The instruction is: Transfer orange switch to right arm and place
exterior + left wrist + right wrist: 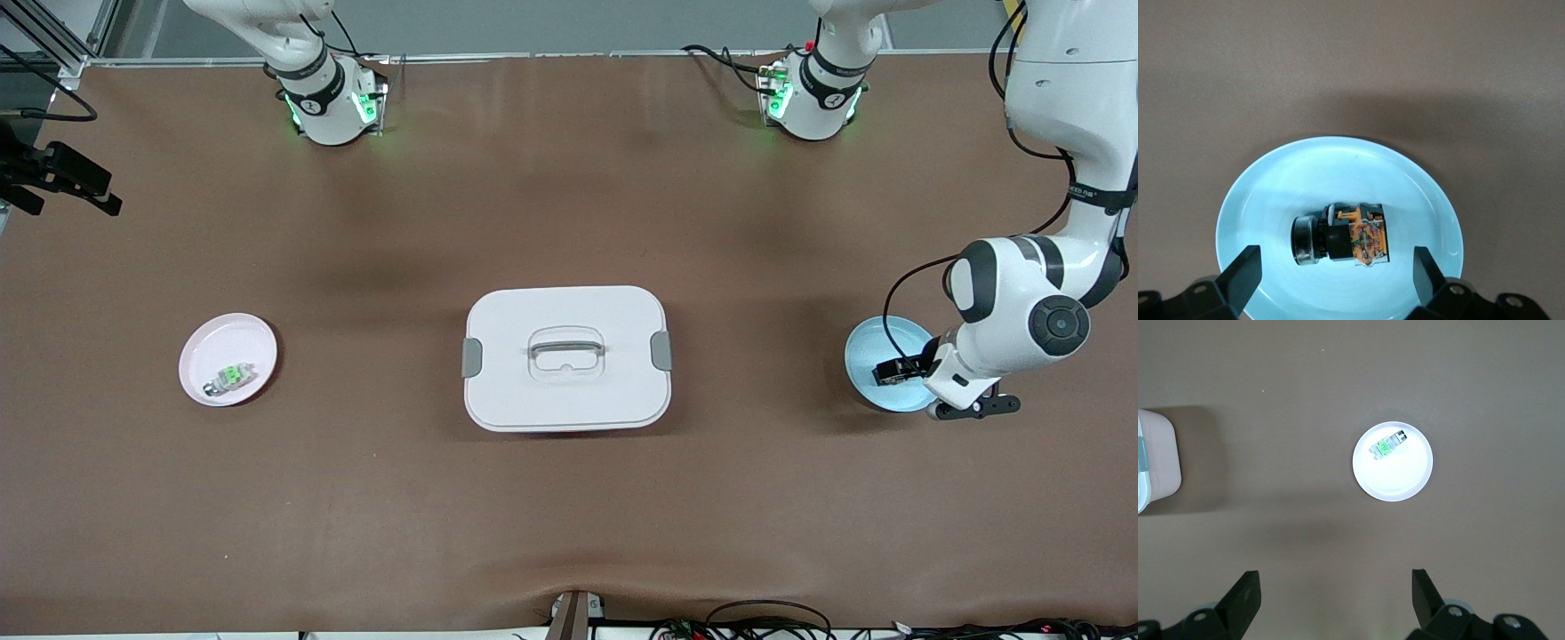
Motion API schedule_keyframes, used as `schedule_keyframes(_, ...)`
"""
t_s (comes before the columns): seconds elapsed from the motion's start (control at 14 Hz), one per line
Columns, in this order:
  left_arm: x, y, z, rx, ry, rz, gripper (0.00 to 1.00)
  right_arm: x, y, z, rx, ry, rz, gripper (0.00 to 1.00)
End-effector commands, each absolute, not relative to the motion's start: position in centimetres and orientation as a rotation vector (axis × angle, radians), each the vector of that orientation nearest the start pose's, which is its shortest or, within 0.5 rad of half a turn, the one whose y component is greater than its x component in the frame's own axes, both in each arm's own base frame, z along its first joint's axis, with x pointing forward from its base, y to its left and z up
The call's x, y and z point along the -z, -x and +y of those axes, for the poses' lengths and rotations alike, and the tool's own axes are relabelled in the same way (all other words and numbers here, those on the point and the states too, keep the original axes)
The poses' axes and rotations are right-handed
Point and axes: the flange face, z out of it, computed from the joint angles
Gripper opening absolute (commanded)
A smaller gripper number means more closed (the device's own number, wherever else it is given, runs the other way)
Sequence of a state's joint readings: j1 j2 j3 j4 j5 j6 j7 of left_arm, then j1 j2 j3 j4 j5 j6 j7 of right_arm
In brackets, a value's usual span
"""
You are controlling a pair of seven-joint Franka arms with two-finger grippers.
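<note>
My left gripper grabs the switch by its silver cap and orange end next. That leaves the orange switch's black middle (1337, 241) free for the right arm.
The orange switch (1351, 235), a small black block with an orange end and a silver cap, lies on its side in the light blue plate (1271, 187) at the left arm's end of the table. My left gripper (1337, 263) hangs low over that plate (867, 356), open, one finger on each side of the switch and apart from it. In the front view the left gripper (893, 369) covers the switch. My right gripper (1336, 587) is open and empty, high over bare table near the pink plate (1405, 477).
A white lidded box (566, 356) with a handle stands at the table's middle. The pink plate (209, 342) at the right arm's end holds a small green-and-white component (233, 375). Cables run along the table's front edge.
</note>
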State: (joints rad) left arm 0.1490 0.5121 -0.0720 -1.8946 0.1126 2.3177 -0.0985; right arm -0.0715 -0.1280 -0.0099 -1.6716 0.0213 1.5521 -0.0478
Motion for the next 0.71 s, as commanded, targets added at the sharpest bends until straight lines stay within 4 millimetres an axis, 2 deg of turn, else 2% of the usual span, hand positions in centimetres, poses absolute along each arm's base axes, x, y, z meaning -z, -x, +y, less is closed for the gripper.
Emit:
schedule_keyframes(0.0, -21.9, -62.1, 5.3, -0.113, 3.082, -0.132, 1.0, -64.8, -50.9, -4.2, 0.011, 3.128, 0.045, 1.0)
schedule_keyframes(0.21, -20.7, -62.2, 5.3, -0.092, 3.088, -0.13, 1.0, -64.8, -50.9, -4.2, 0.011, 3.128, 0.047, 1.0)
schedule_keyframes(0.64, -19.6, -62.0, 5.3, -0.113, 3.088, -0.131, 1.0, -64.8, -50.9, -4.2, 0.011, 3.128, 0.047, 1.0)
